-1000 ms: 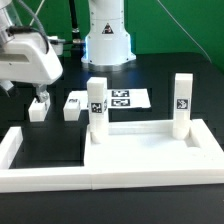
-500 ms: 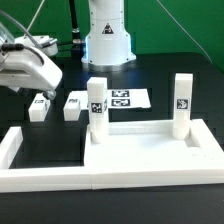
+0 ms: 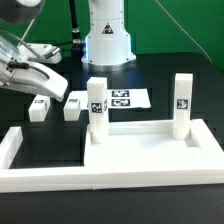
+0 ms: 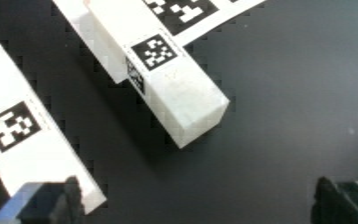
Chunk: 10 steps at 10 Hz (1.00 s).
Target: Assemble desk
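The loose leg beside the marker board should be grabbed next by its plain untagged end (image 3: 71,116) (image 4: 195,112). My gripper will then fit it into a corner of the white tabletop.
The white tabletop (image 3: 140,146) lies flat against the white border frame, with two tagged legs standing upright in its far corners: one (image 3: 97,108) toward the exterior view's left, one (image 3: 182,104) toward its right. Two more legs lie loose on the black table, one (image 3: 40,108) (image 4: 19,135) beside the other (image 3: 73,104) (image 4: 163,72). My gripper (image 3: 42,92) (image 4: 202,205) hangs open above the table near them with nothing between its fingers. In the wrist view one dark finger (image 4: 51,205) sits at the end of the nearer loose leg.
The marker board (image 3: 125,99) (image 4: 197,10) lies behind the loose legs. The long white border frame (image 3: 40,172) runs along the front and the exterior view's left. The robot's white base (image 3: 106,35) stands at the back.
The arm has swung down and toward the exterior view's right, bringing the gripper closer to the loose legs. The jaws stayed open and no part has moved.
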### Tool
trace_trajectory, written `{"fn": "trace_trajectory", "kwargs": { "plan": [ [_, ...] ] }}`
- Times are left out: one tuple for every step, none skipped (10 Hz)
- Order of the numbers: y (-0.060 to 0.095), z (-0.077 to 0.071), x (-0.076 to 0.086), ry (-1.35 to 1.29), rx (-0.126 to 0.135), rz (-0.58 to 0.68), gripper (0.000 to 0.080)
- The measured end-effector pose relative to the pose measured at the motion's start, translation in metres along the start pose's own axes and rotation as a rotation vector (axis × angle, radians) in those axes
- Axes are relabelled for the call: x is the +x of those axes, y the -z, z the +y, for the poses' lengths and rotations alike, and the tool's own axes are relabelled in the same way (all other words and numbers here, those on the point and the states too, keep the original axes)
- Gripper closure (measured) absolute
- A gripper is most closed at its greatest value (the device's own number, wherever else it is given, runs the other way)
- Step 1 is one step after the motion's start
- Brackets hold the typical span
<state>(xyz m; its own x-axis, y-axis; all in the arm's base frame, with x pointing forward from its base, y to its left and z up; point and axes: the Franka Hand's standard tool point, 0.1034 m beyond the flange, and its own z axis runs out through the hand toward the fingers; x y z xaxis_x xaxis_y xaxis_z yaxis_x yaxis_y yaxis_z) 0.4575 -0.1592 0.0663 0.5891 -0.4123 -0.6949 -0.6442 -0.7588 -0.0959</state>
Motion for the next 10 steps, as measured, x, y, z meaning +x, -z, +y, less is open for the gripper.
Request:
{"fn": "trace_trajectory", "kwargs": {
  "plan": [
    [-0.004, 0.001, -0.002, -0.005, 0.006, -0.010, 0.0151],
    [-0.019, 0.008, -0.006, -0.022, 0.011, -0.051, 0.0151],
    [-0.031, 0.008, -0.012, -0.027, 0.009, -0.081, 0.0151],
    [-0.040, 0.006, -0.015, -0.026, 0.007, -0.098, 0.0151],
    [-0.049, 0.006, -0.018, -0.029, 0.003, -0.115, 0.0151],
    [-0.055, 0.008, -0.017, -0.046, -0.001, -0.124, 0.0151],
    [-0.054, 0.008, -0.017, -0.043, -0.001, -0.122, 0.0151],
    [-0.054, 0.008, -0.017, -0.044, -0.001, -0.122, 0.0151],
    [-0.056, 0.007, -0.017, -0.044, -0.003, -0.124, 0.0151],
    [-0.065, 0.006, -0.017, -0.044, -0.009, -0.134, 0.0151]
  ]
}}
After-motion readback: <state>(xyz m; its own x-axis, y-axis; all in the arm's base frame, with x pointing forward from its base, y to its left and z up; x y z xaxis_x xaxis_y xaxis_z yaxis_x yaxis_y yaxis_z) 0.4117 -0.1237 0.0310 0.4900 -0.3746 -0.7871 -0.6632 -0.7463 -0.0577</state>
